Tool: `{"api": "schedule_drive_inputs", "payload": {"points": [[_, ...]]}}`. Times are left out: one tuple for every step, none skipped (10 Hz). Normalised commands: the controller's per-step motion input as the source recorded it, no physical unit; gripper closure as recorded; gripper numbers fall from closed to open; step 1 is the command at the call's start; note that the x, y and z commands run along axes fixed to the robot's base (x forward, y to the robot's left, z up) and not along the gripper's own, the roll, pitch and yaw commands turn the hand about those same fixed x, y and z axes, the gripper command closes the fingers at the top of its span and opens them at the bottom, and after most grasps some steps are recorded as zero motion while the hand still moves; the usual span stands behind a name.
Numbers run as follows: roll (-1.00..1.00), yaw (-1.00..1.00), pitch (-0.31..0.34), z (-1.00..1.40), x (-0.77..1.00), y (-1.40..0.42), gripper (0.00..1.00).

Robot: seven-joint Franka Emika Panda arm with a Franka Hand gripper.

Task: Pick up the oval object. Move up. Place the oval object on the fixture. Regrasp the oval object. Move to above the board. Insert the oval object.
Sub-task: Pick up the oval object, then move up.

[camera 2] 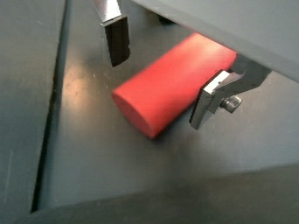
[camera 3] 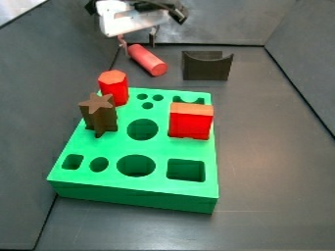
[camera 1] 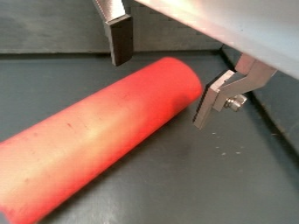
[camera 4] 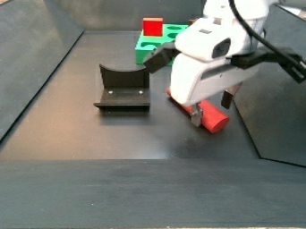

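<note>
The oval object has to be set on the fixture (camera 3: 207, 65), so the robot's gripper needs to grab it next by its end close to the tray's side (camera 3: 137, 52).
The oval object (camera 1: 105, 131) is a salmon-red rod lying flat on the dark floor, seen in both wrist views and again end-on (camera 2: 176, 83). My gripper (camera 1: 162, 89) is open and straddles one end of the rod, one finger (camera 1: 119, 44) on each side, with small gaps to the pads. In a side view the oval object (camera 3: 144, 59) lies behind the green board (camera 3: 131, 147), under the gripper (camera 3: 141, 41). The fixture (camera 3: 207, 65) stands to its right, apart from it. From the opposite side the oval object (camera 4: 213, 116) shows below the gripper (camera 4: 206, 106), with the fixture (camera 4: 122, 89) further left.
On the board stand a short red hexagonal peg (camera 3: 113, 86), a brown star peg (camera 3: 97, 110) and a red cube (camera 3: 191, 121). The board (camera 4: 162, 40) sits at the far end of the walled dark tray. A tray wall (camera 2: 47, 114) runs close beside the rod.
</note>
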Motion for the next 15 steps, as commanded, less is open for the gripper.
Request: {"api": "schedule_drive_inputs", "payload": {"points": [[0.00,-0.11,-0.207,-0.62,0.00,0.00,0.00],[0.00,0.00,-0.086,-0.10,-0.05,0.00,0.00],[0.00,0.00,0.000,0.00,0.00,0.00,0.00],[0.00,0.00,0.000,0.00,0.00,0.00,1.00],[0.00,0.00,0.000,0.00,0.00,0.00,1.00],[0.00,0.00,0.000,0.00,0.00,0.00,1.00],[0.00,0.00,0.000,0.00,0.00,0.00,1.00],[0.00,0.00,0.000,0.00,0.00,0.00,1.00],[0.00,0.00,0.000,0.00,0.00,0.00,1.00],[0.00,0.00,0.000,0.00,0.00,0.00,1.00],[0.00,0.00,0.000,0.00,0.00,0.00,1.00],[0.00,0.00,0.000,0.00,0.00,0.00,1.00],[0.00,0.00,0.000,0.00,0.00,0.00,1.00],[0.00,0.00,0.000,0.00,0.00,0.00,1.00],[0.00,0.00,0.000,0.83,0.00,0.00,1.00]]}}
